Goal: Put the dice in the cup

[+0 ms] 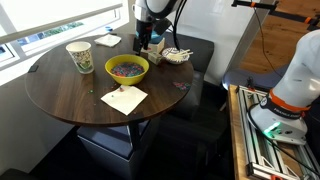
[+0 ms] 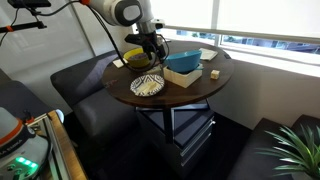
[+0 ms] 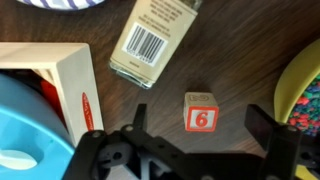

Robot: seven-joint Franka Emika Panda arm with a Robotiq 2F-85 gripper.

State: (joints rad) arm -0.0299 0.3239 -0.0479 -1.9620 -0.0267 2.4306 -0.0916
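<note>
My gripper needs to go down first and then close on the dice, because my fingers are above the wooden sides of the dice, over the dark table.
The dice (image 3: 201,112) is a small wooden cube with a red-framed 6 on top, lying on the dark wooden table (image 1: 60,90). In the wrist view my gripper (image 3: 200,125) is open, a finger on each side of the dice, not touching it. The tall cream-white paper cup (image 1: 79,55) with a greenish pattern stands upright near the table's far left edge, well away from the gripper (image 1: 148,44). The gripper (image 2: 153,55) hangs low over the table in both exterior views, where the dice is hidden.
A yellow bowl (image 1: 127,68) of colourful bits sits between gripper and cup and shows in the wrist view (image 3: 305,80). A barcode-labelled container (image 3: 150,40) lies just beyond the dice. A blue bowl (image 3: 20,135) and wooden box (image 3: 75,85) are beside it. A paper napkin (image 1: 124,98) lies near the front.
</note>
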